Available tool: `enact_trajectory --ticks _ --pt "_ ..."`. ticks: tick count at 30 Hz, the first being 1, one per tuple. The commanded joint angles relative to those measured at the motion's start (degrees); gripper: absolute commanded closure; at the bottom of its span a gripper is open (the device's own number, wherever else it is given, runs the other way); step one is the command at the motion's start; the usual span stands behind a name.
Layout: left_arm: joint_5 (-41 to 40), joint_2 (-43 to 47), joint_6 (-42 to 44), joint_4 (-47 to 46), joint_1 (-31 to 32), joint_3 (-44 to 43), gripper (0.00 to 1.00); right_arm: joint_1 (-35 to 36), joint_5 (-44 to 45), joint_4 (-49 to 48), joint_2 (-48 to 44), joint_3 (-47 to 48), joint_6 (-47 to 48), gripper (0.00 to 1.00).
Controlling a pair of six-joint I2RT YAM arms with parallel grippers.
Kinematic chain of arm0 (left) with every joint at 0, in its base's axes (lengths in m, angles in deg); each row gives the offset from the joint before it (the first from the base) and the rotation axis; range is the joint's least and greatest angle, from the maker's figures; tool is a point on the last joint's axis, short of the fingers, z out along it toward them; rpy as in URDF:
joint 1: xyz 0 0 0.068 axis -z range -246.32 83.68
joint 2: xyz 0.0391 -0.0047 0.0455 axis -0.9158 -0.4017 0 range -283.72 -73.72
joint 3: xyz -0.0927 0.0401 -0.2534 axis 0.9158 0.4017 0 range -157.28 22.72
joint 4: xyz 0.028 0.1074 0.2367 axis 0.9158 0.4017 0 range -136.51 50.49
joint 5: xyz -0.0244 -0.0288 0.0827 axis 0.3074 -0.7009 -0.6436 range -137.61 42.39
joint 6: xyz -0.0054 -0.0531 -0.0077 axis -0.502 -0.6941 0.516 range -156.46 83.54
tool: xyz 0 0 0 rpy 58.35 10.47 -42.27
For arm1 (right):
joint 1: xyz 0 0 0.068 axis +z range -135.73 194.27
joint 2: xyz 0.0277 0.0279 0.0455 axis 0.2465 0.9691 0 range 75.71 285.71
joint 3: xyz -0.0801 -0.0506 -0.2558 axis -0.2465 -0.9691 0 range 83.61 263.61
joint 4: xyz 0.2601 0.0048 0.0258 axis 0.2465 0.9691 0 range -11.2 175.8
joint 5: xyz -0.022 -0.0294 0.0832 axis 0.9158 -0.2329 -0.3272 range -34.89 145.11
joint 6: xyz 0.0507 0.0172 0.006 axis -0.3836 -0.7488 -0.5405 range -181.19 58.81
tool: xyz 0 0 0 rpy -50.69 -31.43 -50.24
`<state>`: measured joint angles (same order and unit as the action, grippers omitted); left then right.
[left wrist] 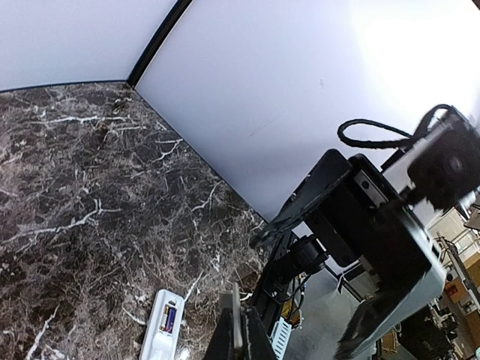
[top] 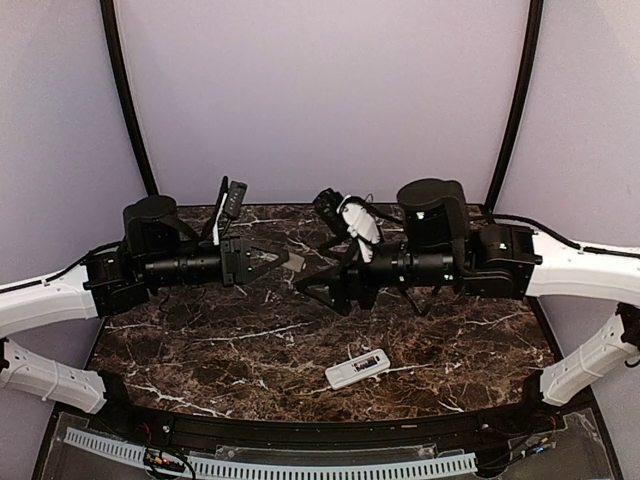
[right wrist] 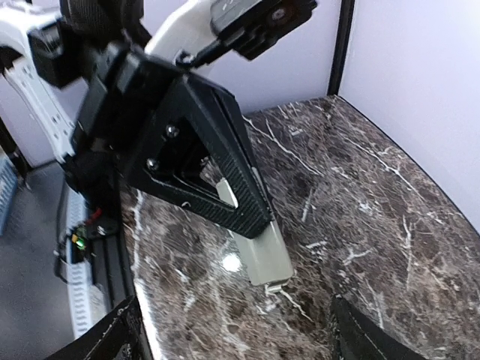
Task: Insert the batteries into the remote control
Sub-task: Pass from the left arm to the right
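Note:
I will next grab the cover with my right gripper by its free tabbed end [top: 298, 264], so the opposite end is left to go into the remote control [top: 357, 369].
The white remote control [top: 357, 369] lies back-up near the table's front edge, right of centre. In the left wrist view the remote control [left wrist: 157, 340] has bluish-purple batteries [left wrist: 172, 316] sitting in its open slot. My left gripper [top: 284, 262] is raised above mid-table, shut on a flat grey cover piece [top: 295, 262]. The cover piece [left wrist: 229, 299] sticks out to the right from between the left gripper's [left wrist: 238, 320] pressed fingers. My right gripper [top: 315, 268] faces it closely, open, its fingers [right wrist: 112, 337] spread either side of the cover [right wrist: 264, 255] without touching it.
The dark marble table [top: 200, 340] is walled by pale panels on three sides, with black poles [top: 125, 90] at the back corners. A white perforated strip [top: 280, 465] runs along the near edge. Both arms meet over the middle of the table.

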<state>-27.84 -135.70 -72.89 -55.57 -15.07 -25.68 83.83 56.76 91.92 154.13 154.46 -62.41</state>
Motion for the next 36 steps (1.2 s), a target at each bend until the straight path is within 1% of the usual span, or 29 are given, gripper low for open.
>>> enact_trajectory --ticks 1,2,5,7,10,12,14,17,23,29,36 --pt "-0.2 1.1 3.3 -7.2 0.7 -1.1 1.0 -5.5 -16.5 -16.1 -4.5 -6.1 -21.4 0.21" --pt "0.1 0.9 3.0 -8.1 0.8 -1.1 1.0 -6.7 -18.5 -20.5 -5.3 -8.6 -24.8 0.23" --pt "1.2 0.7 1.9 -11.8 1.3 -1.1 1.0 -9.5 -20.3 -32.1 -7.0 -14.9 -34.9 0.31" --pt "1.1 0.7 1.6 -13.2 1.8 -1.1 1.0 -9.9 -20.9 -36.2 -6.9 -16.1 -37.9 0.34" --pt "0.8 0.1 1.5 -14.8 2.9 -1.2 1.0 -9.8 -22.8 -36.2 -4.9 -14.1 -37.6 0.38" --pt "1.0 -0.7 1.1 -15.9 3.5 -1.5 1.0 -9.8 -25.3 -38.1 -3.3 -13.2 -37.5 0.4" --pt "0.9 -1.3 0.8 -16.3 3.7 -1.8 1.0 -9.6 -27.6 -40.3 -1.9 -12.4 -37.4 0.5" --pt "0.3 -0.9 0.3 -17.7 3.8 -1.3 1.0 -9.1 -28.0 -40.2 -1.1 -11.7 -36.6 0.62" --pt "0.9 -0.6 0.6 -17.3 3.8 -1.8 1.0 -9.0 -28.8 -41.5 -0.3 -11.7 -37.0 0.77" --pt "1.0 -0.7 0.6 -17.4 3.8 -1.6 1.0 -8.9 -29.9 -41.7 0.1 -11.5 -37.1 0.85" --pt "1.7 -1.1 0.6 -17.5 3.8 -1.7 1.0 -8.9 -29.4 -40.8 -0.5 -11.0 -36.6 0.86"
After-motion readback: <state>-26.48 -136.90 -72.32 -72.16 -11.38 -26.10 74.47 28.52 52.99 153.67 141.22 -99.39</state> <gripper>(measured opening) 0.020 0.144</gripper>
